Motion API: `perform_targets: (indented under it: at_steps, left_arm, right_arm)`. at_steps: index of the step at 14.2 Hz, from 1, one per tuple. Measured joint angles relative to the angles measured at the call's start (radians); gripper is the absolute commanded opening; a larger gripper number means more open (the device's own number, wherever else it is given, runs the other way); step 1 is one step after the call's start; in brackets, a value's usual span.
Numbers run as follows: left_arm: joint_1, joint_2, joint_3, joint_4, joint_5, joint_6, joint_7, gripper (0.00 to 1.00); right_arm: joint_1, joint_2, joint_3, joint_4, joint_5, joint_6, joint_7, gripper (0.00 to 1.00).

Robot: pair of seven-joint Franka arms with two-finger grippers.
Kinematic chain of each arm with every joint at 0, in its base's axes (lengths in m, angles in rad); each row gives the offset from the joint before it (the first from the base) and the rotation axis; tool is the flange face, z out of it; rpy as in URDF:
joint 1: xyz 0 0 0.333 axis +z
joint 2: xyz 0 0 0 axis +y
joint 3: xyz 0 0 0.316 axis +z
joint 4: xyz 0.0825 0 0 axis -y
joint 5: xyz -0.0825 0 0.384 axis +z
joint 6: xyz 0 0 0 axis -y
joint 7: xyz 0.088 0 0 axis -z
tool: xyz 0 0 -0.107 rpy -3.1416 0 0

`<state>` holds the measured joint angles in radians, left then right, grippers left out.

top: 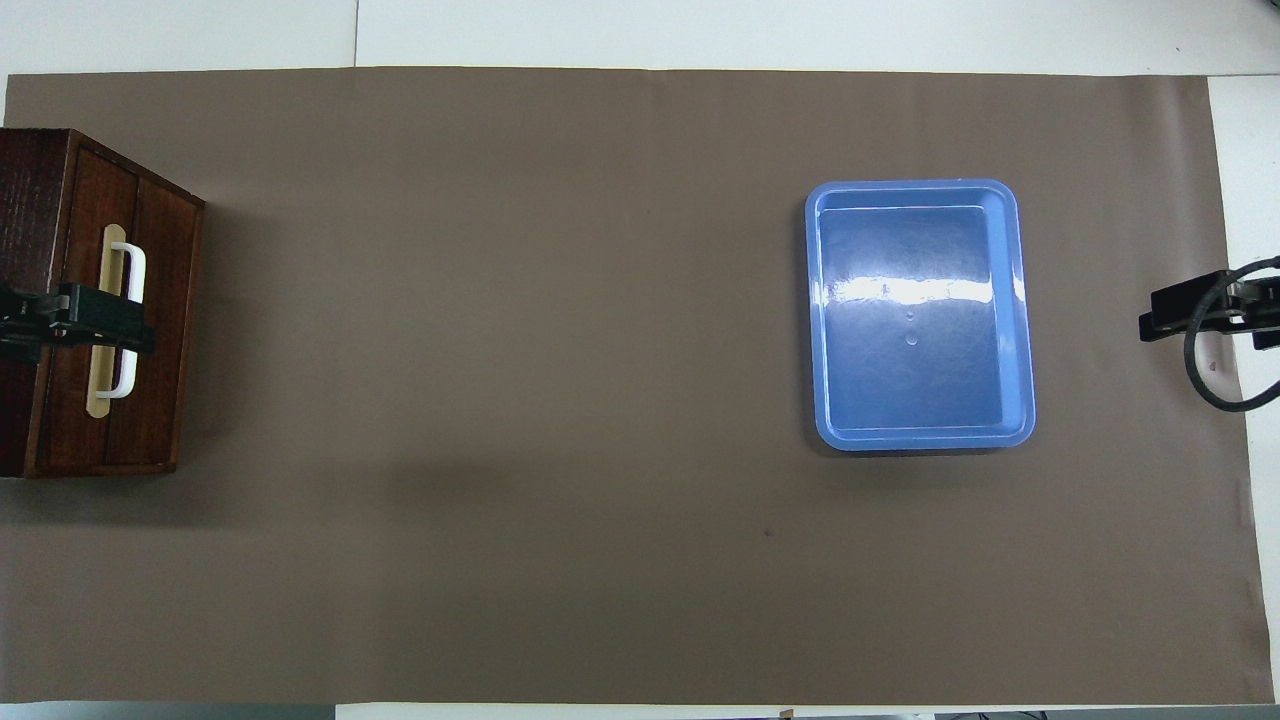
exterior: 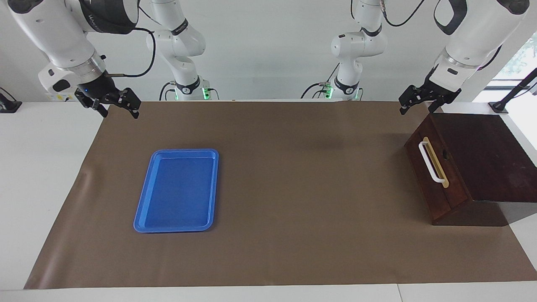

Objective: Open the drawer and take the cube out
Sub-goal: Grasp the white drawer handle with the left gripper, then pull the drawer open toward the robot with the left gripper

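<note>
The closed drawer hides the cube. To open it, my left gripper will grab its white bar handle [top: 135, 280] next.
The drawer [exterior: 437, 178] is closed in its dark wooden box [exterior: 482, 159] at the left arm's end of the table, and its white bar handle [exterior: 429, 162] faces the middle of the mat. The cube is hidden. My left gripper [exterior: 416, 109] hangs open in the air over the middle of the box's handle side, holding nothing. In the overhead view the left gripper [top: 100, 322] crosses over the handle [top: 135, 280] without touching it. At the right arm's end, my right gripper [exterior: 120, 112] hangs open and empty over the middle of the mat's edge; the right gripper [top: 1175, 312] also shows from overhead.
An empty blue tray [exterior: 144, 218] lies on the brown mat [exterior: 293, 188] toward the right arm's end; the tray [top: 1012, 300] also shows in the overhead view. White table surface borders the mat on all sides.
</note>
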<state>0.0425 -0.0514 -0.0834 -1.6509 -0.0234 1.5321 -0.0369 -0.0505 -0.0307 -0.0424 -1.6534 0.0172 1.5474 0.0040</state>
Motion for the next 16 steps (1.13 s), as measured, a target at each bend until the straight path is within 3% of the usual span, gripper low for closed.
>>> perform_targets:
  at_steps: [6,12,16]
  left_arm:
    - [-0.001,0.001,-0.001,-0.06,0.032,0.134,0.002,1.0]
    - [-0.051,0.018,-0.005,-0.2,0.229,0.327,0.005,1.0]
    - [-0.063,0.11,-0.004,-0.26,0.384,0.476,0.004,1.0]
  right_arm:
    - [0.0,0.0,0.0,0.0,0.0,-0.011,0.0,1.0]
    - [-0.027,0.0,-0.001,0.0,0.0,-0.015,-0.001,1.0]
    - [-0.031,0.0,0.0,-0.001,0.0,-0.015,-0.001,1.0]
